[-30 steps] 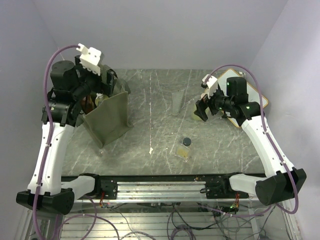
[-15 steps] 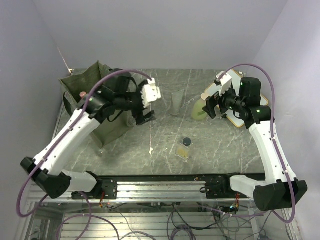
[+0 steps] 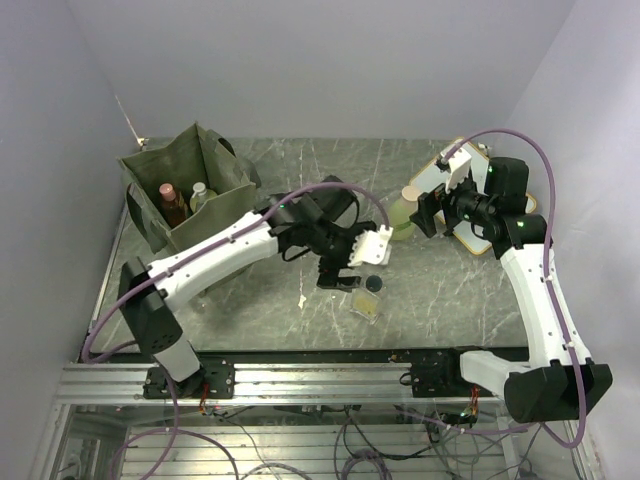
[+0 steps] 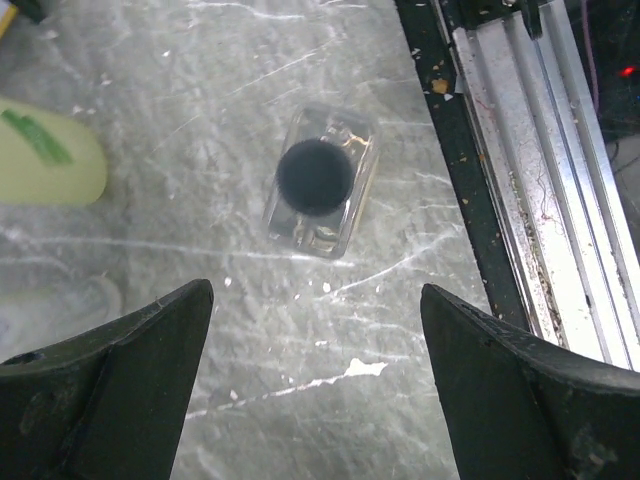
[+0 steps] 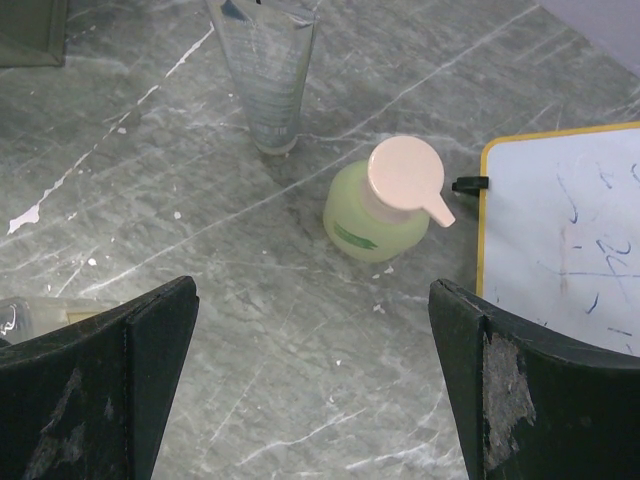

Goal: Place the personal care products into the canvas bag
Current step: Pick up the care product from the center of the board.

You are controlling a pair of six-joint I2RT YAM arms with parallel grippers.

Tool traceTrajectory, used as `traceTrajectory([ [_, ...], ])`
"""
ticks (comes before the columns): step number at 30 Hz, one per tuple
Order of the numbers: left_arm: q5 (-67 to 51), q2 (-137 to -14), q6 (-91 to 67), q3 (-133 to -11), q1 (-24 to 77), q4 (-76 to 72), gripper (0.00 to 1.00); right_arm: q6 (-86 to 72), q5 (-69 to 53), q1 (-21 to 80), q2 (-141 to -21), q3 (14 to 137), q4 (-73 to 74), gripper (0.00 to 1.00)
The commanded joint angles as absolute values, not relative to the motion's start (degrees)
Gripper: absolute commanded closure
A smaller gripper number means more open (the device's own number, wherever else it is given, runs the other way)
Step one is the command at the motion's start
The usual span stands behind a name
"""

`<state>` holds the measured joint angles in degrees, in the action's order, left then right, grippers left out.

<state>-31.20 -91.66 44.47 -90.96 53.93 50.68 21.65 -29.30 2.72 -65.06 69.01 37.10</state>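
Observation:
My left gripper grabs the clear square bottle (image 3: 366,301) across its narrower width below the cap next. This leaves the bottle's base free to lower into the canvas bag (image 3: 215,180).
The olive canvas bag (image 3: 215,180) stands upright at the back left. An orange bottle (image 3: 170,198) and a cream bottle (image 3: 200,194) stand inside it. A clear square bottle with a dark cap (image 3: 371,292) (image 4: 320,180) stands near the table's middle. My left gripper (image 3: 342,278) (image 4: 315,330) hovers open just short of it, nothing between the fingers. A yellow-green pump bottle (image 3: 403,212) (image 5: 385,215) stands further back, with a translucent grey tube (image 5: 265,70) to the left of it. My right gripper (image 3: 428,212) (image 5: 312,300) is open and empty, beside the pump bottle.
A wood-framed whiteboard (image 3: 482,228) (image 5: 560,240) lies at the right, under my right arm. The metal rail (image 4: 540,150) runs along the table's near edge, close to the clear bottle. Walls close in the table at the back and both sides.
My left arm has swung from over the bag to the table's middle, above the clear square bottle. The bag now shows upright with bottles inside. My right gripper drew back slightly.

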Motion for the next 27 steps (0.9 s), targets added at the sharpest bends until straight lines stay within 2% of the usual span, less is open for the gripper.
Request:
traceTrajectory([
  [1,-33.3,-95.9,48.3,-94.2,57.1,52.4,0.05,21.3,-30.6,1.9,-63.4,67.7,35.5,0.0],
  [12,-30.6,-103.9,50.2,-96.7,60.7,49.9,0.01,21.1,-31.8,1.6,-63.1,67.0,35.1,0.0],
  [17,-30.5,-107.0,50.8,-97.8,61.8,50.3,0.02,21.2,-32.0,1.5,-62.4,66.5,34.9,0.0],
  [27,-31.2,-110.0,51.7,-99.6,62.4,51.9,0.33,21.1,-32.5,1.1,-62.2,65.8,34.3,0.0],
])
